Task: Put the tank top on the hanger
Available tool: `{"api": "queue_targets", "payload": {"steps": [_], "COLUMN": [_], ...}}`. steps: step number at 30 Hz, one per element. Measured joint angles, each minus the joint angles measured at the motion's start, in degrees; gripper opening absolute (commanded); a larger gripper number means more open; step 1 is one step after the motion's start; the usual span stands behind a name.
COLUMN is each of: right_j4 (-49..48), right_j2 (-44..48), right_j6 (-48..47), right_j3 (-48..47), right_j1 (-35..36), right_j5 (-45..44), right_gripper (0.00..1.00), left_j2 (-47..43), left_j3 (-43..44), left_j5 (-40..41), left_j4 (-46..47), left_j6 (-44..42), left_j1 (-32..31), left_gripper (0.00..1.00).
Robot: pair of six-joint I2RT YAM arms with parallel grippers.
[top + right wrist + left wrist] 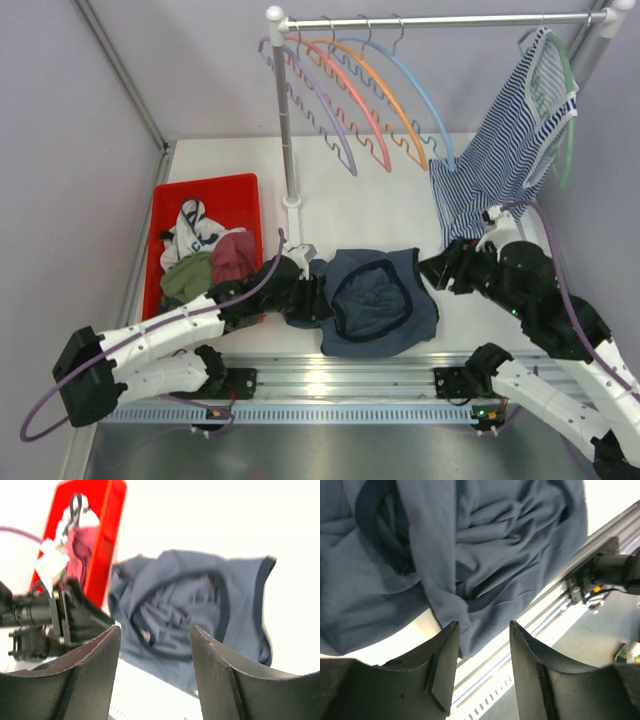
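Note:
Next, my right gripper grabs the light-blue hanger's near arm (411, 74), beside the hook, so the opposite end stays free to go into the tank top.
The slate-blue tank top (378, 300) lies crumpled on the table in front of the arms, its navy trim showing. It fills the left wrist view (485, 545) and shows in the right wrist view (200, 615). My left gripper (305, 292) is open at the top's left edge, holding nothing (482, 630). My right gripper (432, 272) is open and empty just right of the top (155, 635). The light-blue hanger (425, 95) hangs on the rail at the back, rightmost of the bare hangers.
A red bin (170, 215) of clothes stands at the left. Purple (320, 115), pink and orange hangers hang on the rail (440, 20). A striped top (505, 150) hangs on a green hanger (567, 130) at the right. The rack post (287, 130) stands behind the tank top.

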State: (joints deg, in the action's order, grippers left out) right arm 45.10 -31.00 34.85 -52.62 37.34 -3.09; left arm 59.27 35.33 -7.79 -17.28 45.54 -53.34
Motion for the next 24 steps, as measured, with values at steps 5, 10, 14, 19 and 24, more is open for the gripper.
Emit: {"api": "queue_targets", "payload": {"steps": [5, 10, 14, 19, 24], "right_j4": [2.21, 3.45, 4.13, 3.52, 1.16], "right_j2": [-9.49, -22.36, -33.81, -47.60, -58.25], "right_j6": [-6.51, -15.69, -23.61, -29.40, -30.25], "right_j3": [-15.89, -36.92, -52.78, -68.72, -74.53], "right_j1": [0.00, -0.02, -2.19, -12.90, -22.80], "right_j5": [-4.11, -8.39, -8.59, 0.83, 13.49], "right_gripper": [0.59, 0.61, 0.62, 0.64, 0.62], "left_j2": [-2.19, -4.04, -4.68, -5.42, -5.75], "left_j3": [4.26, 7.96, 10.27, 11.87, 13.51], "left_j5": [0.37, 0.39, 0.37, 0.37, 0.37], "left_j4": [-2.97, -5.70, -7.39, -9.27, -11.28], "left_j6": [-0.90, -2.10, -3.17, -4.61, -6.25], "left_j1": [0.00, 0.00, 0.00, 0.00, 0.00], "left_gripper": [0.50, 0.50, 0.50, 0.50, 0.51]}}
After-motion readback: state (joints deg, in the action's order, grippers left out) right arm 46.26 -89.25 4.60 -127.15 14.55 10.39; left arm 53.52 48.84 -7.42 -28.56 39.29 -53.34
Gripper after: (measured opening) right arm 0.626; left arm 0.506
